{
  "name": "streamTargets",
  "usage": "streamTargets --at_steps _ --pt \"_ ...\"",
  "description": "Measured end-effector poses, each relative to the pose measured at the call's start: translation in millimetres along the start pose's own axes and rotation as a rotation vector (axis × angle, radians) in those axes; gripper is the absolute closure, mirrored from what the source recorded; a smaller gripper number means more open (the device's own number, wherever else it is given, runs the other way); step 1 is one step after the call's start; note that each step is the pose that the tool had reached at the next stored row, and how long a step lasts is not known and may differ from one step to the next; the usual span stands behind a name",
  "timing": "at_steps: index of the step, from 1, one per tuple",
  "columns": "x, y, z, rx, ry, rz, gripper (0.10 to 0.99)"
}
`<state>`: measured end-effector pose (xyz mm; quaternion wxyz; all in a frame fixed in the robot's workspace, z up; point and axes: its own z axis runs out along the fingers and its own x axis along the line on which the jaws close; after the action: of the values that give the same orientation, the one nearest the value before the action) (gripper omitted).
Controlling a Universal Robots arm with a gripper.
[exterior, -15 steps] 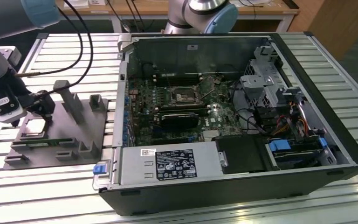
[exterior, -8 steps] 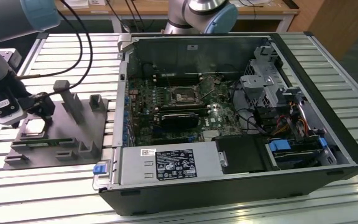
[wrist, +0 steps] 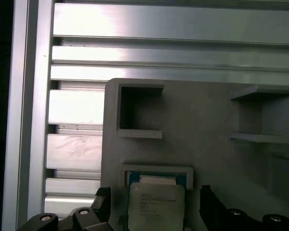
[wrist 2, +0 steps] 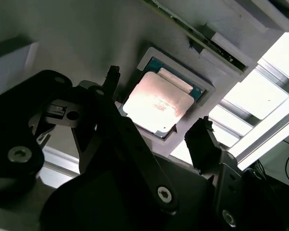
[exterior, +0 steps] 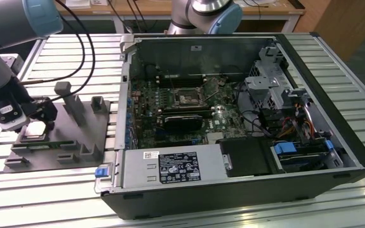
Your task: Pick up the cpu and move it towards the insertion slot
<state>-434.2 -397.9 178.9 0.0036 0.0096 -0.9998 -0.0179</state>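
I should close my gripper on the CPU (wrist: 156, 204) now, as my fingers are on either side of it, down at the grey pocket (wrist: 189, 174), and would hold it.
The cpu (exterior: 35, 129) is a small square chip with a shiny metal top, lying flat in a pocket of the grey fixture (exterior: 68, 152) at the exterior view's left. My gripper (exterior: 33, 122) hovers right over it. In both wrist views the cpu (wrist 2: 159, 103) (wrist: 156, 204) lies between my two dark fingertips (wrist 2: 113, 77) (wrist: 206, 196), with a gap on each side. The gripper (wrist 2: 158, 107) (wrist: 155, 198) is open and holds nothing. The insertion slot (exterior: 187, 99), a silvery square frame with a dark centre, sits on the motherboard inside the open computer case.
The fixture carries upright grey posts (exterior: 74, 102) and a narrow green stick (wrist 2: 192, 33) beside the chip's pocket. The grey case wall (exterior: 124, 95) rises between fixture and motherboard. A second robot arm (exterior: 201, 14) stands behind the case. The table is slatted aluminium (wrist: 173, 24).
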Motion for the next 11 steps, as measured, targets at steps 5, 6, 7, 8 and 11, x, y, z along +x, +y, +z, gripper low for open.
streamTargets --at_steps 5,6,7,8,11 --pt "0.0 -1.6 1.5 0.000 0.0000 0.001 0.345" --pt "0.0 -1.8 1.6 0.000 -0.0001 0.002 0.345" --pt "0.0 -1.8 1.6 0.000 -0.0001 0.003 0.345" --pt "0.0 -1.8 1.7 0.000 -0.0002 0.003 0.361" --pt "0.0 -1.8 1.6 0.000 -0.0002 0.003 0.431"
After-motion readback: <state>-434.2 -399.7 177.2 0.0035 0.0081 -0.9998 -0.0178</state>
